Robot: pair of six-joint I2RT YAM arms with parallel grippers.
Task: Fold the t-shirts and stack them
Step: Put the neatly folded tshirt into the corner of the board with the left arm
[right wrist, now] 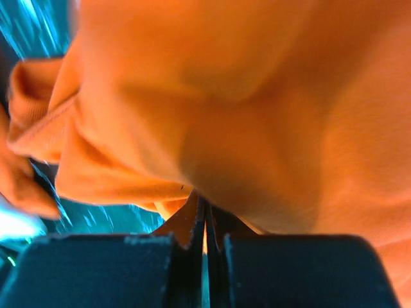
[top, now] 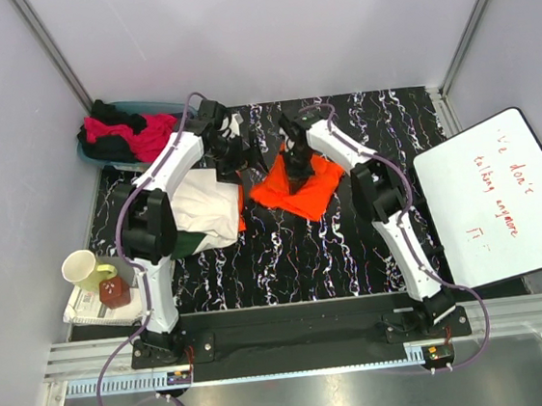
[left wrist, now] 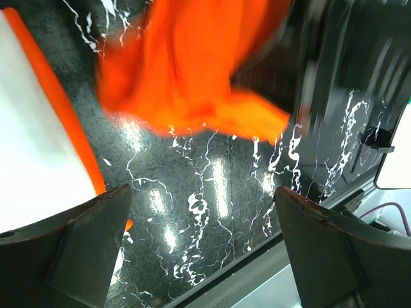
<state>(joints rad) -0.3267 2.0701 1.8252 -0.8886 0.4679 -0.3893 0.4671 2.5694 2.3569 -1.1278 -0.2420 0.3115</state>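
Observation:
My left gripper grabs the orange t-shirt [top: 320, 190] by its edge nearest the pile next, to draw the t-shirt across and stack it.
A bright orange t-shirt [top: 320, 190] lies bunched on the black marbled table [top: 286, 250], right of centre. My right gripper [top: 297, 169] is shut on its cloth; in the right wrist view the orange t-shirt [right wrist: 257, 109] fills the frame above the closed gripper [right wrist: 205, 221]. My left gripper [top: 237, 156] hovers open just left of it, holding nothing. In the left wrist view the orange t-shirt [left wrist: 186, 70] hangs blurred above the open gripper [left wrist: 202, 247]. A folded white t-shirt [top: 203, 205] [left wrist: 32, 147] tops a pile with orange and dark edges showing beneath.
A teal basket [top: 150, 108] at the back left holds pink [top: 142, 131] and black cloth. A white board [top: 503, 198] with red writing lies at the right. A cream mug [top: 84, 271] and a small red object [top: 114, 292] sit at the near left.

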